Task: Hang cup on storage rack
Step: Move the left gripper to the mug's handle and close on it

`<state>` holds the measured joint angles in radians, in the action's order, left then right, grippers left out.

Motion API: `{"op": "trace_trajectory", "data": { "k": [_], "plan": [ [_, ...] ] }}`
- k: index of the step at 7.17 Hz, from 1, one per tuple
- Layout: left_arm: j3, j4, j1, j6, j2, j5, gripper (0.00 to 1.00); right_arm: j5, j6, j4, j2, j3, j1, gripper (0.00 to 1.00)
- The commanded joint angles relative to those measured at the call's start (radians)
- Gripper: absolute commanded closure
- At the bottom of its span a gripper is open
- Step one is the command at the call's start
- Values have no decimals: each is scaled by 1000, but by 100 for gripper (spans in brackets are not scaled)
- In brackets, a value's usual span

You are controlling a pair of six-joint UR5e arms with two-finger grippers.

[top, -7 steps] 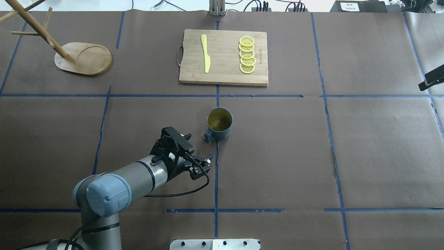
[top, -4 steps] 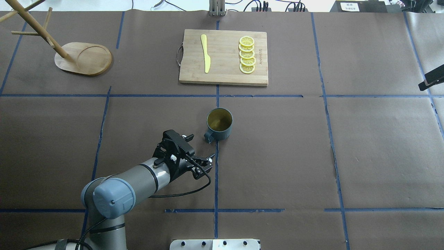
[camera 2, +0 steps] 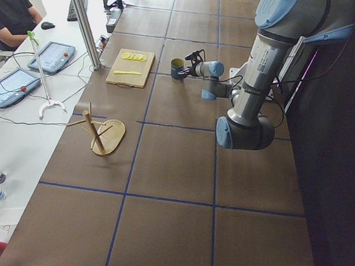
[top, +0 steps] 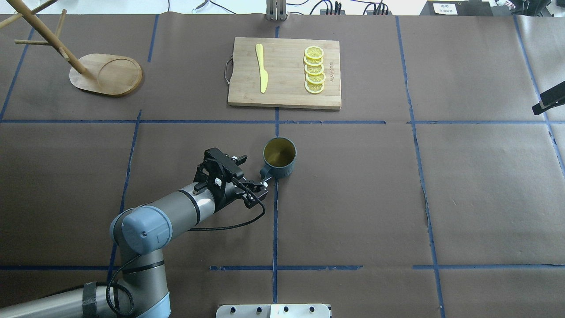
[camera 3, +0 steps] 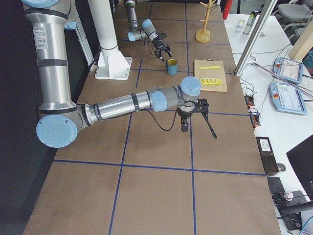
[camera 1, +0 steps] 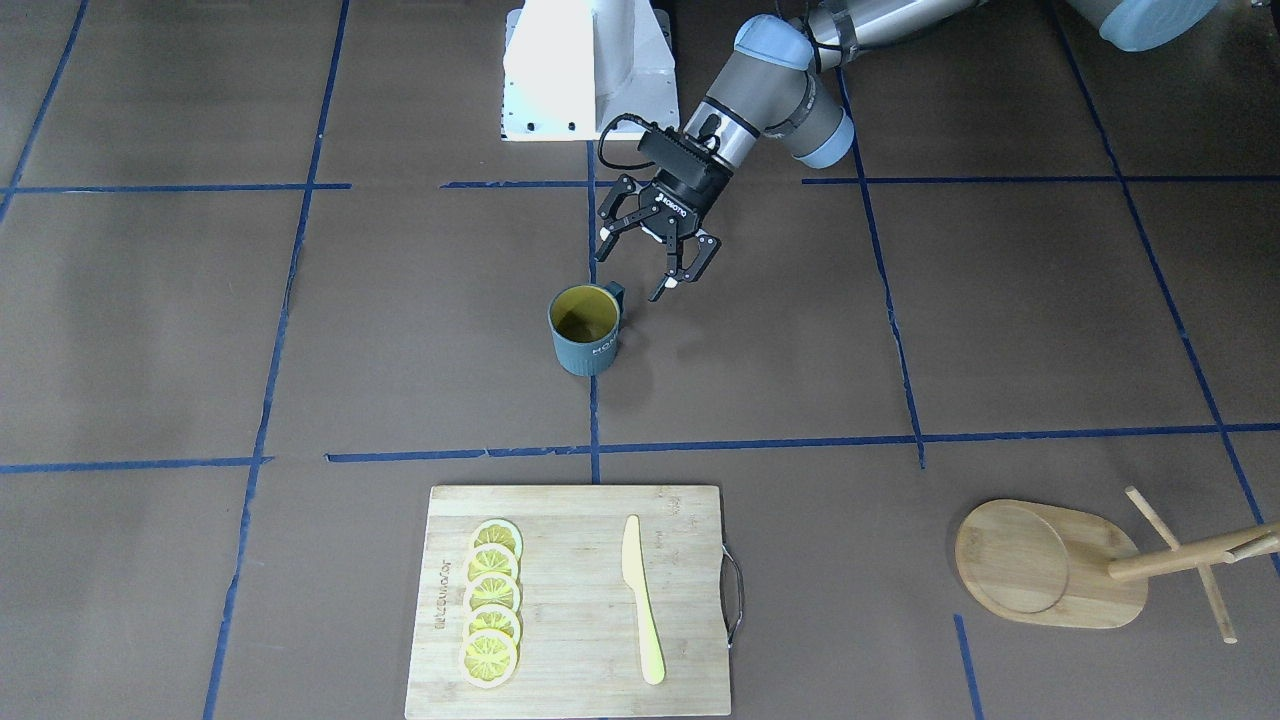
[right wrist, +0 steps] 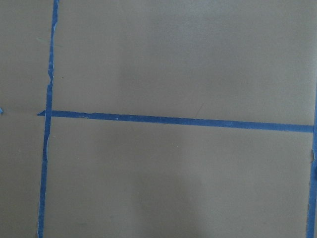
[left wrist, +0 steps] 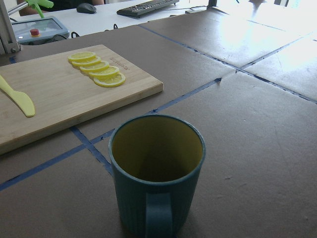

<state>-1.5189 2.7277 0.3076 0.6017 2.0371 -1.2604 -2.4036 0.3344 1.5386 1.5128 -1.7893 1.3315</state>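
I should grab the cup by its loop handle [camera 1: 617, 300] next with my left gripper, so that I can hang the cup on the storage rack [camera 1: 1182, 554].
The cup [top: 279, 157] is a dark teal ribbed mug with a yellow inside. It stands upright mid-table with its handle [top: 265, 173] toward the robot. It also shows in the front-facing view [camera 1: 585, 330] and close up in the left wrist view [left wrist: 156, 173]. My left gripper [top: 254, 172] is open and empty, low over the table just on the robot's side of the handle [camera 1: 640, 272]. The storage rack [top: 106, 74] stands at the far left with its post and pegs bare [camera 1: 1050, 565]. My right gripper [camera 3: 195, 113] hovers over the table's right part. It is open.
A bamboo cutting board [top: 284, 73] lies beyond the cup, with a yellow knife [top: 261, 68] and several lemon slices [top: 314, 70] on it. Blue tape lines cross the brown table cover. An operator sits at a side desk [camera 2: 7, 12].
My left arm has moved forward and toward the cup. The open gripper now sits right by the handle. The cup and rack have not moved.
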Motion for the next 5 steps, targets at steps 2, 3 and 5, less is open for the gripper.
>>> {"op": "trace_trajectory", "data": {
  "k": [2,3,5],
  "plan": [
    [121,138,13,3,49,-48,14,0,0,0,1,1,0,0],
    [124,139,10,3,55,-50,15,0,0,0,1,1,0,0],
    [141,139,10,3,55,-85,28,0,0,2,1,1,0,0]
  ]
}}
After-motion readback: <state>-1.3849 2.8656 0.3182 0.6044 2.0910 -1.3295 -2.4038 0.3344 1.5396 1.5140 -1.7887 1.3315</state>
